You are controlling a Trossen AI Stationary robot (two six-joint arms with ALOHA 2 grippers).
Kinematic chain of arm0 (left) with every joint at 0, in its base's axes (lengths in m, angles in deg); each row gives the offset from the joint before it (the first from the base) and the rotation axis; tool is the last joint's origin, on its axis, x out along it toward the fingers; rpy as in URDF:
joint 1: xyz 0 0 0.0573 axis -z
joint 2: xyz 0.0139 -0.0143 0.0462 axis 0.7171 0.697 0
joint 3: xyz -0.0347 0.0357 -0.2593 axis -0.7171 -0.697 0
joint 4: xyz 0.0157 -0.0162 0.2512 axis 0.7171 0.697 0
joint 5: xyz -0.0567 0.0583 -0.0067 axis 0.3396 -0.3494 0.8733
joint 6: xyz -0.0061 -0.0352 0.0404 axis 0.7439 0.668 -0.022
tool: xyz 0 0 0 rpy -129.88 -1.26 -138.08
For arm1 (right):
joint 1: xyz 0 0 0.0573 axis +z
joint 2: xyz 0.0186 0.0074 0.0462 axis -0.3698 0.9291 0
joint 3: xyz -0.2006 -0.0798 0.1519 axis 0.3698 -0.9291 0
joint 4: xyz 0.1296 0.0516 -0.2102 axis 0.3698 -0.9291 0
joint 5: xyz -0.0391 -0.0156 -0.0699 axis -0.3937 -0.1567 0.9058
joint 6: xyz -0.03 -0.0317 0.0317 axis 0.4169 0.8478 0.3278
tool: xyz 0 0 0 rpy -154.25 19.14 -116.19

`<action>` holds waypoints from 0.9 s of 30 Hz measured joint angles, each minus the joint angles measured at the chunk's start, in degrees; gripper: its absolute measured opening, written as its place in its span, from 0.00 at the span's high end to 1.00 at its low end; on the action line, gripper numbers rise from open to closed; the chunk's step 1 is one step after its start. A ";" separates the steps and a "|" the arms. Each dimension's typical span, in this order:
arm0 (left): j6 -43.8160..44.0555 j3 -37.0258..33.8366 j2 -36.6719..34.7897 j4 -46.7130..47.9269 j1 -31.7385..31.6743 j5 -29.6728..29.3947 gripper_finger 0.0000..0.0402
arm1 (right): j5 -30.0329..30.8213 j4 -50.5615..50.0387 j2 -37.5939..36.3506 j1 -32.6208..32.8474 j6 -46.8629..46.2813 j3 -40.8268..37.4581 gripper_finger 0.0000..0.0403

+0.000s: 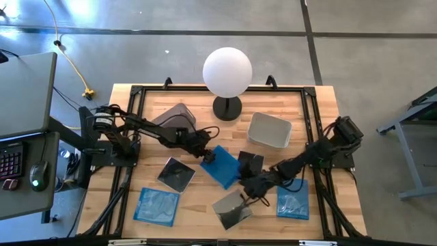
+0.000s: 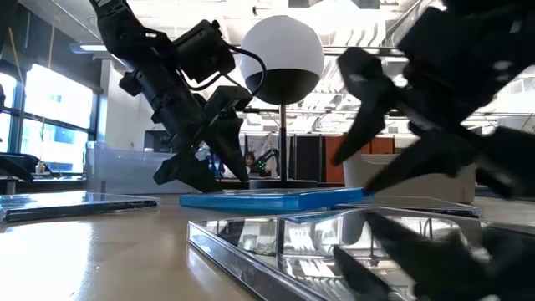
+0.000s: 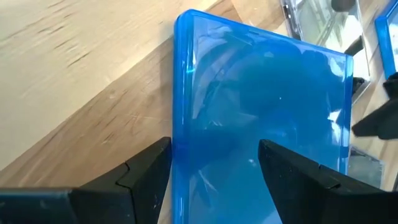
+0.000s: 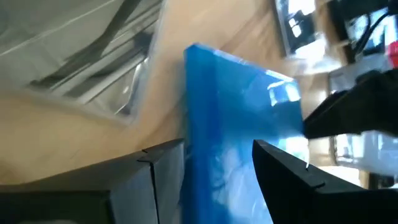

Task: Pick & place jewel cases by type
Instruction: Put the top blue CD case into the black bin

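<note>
My right gripper is to grab the blue jewel case by its spine edge [image 1: 233,178] [image 4: 202,106] next, so that I can sort it into the grey bin under my left arm.
A translucent blue jewel case [image 1: 223,169] lies about level at the table's middle, and it also shows in the low view [image 2: 276,199]. My left gripper [image 1: 208,157] is open at its far-left end. My right gripper [image 1: 246,183] is open at the case's near-right side, with one finger beside the case's edge [image 4: 193,112] and one over its face. I cannot tell whether it touches. Two more blue cases [image 1: 157,205] [image 1: 293,203] and two glossy dark cases [image 1: 176,174] [image 1: 232,208] lie flat on the table. A dark square [image 1: 249,162] sits by the middle case. My left gripper is open at the blue case's far-left end, by the side edge [image 3: 181,143]. One finger [image 3: 149,171] stands against that edge and the other [image 3: 292,174] lies over the top face. The fingers slant down from the table's left. I cannot tell whether the case is clear of the table.
Two grey bins stand at the back, one [image 1: 179,117] under my left arm and one [image 1: 270,130] to the right. A lamp with a white globe [image 1: 227,72] stands at the far middle. A black frame [image 1: 136,92] runs round the table.
</note>
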 joint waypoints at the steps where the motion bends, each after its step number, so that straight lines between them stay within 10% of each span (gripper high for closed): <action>1: 0.22 0.02 0.00 0.01 0.16 0.06 0.40 | -0.84 1.59 0.72 -0.48 0.82 0.04 0.55; 27: 2.93 -0.04 0.15 -2.28 1.08 2.08 0.40 | 2.51 6.73 5.68 -2.74 8.59 0.18 0.55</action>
